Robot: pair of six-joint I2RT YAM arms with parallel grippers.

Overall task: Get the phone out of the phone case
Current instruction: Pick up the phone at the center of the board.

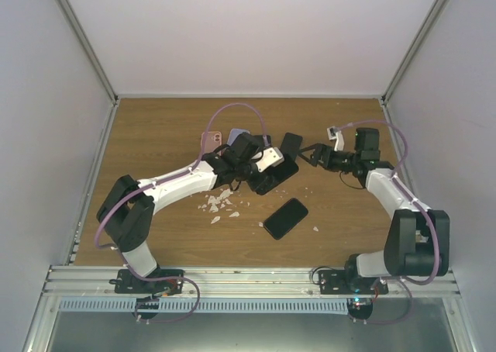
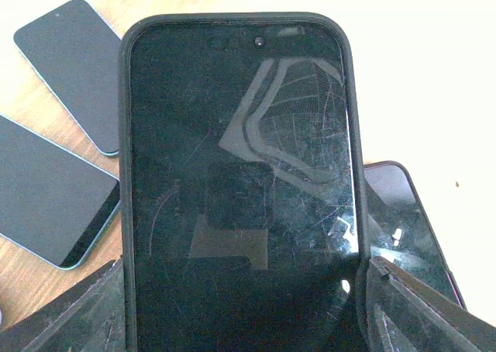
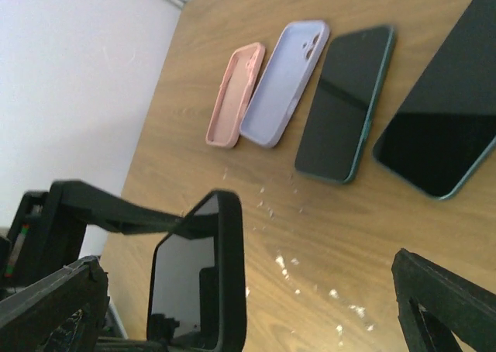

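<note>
My right gripper needs to move toward the phone's free upper end, which stands beyond my fingers, before it closes on the cased phone. It would miss the phone if it closed now.
A phone in a black case fills the left wrist view, screen toward the camera. My left gripper is shut on its lower sides, one finger on each edge, holding it above the table. In the top view the cased phone sits at table centre, between my left gripper and my right gripper. In the right wrist view the cased phone is seen at a slant, its screen showing, between the wide-apart fingers of my right gripper, which is open and not touching it.
An empty pink case and a lilac case lie on the wooden table, beside two dark teal-edged phones. Another black phone lies nearer the front. White crumbs are scattered mid-table.
</note>
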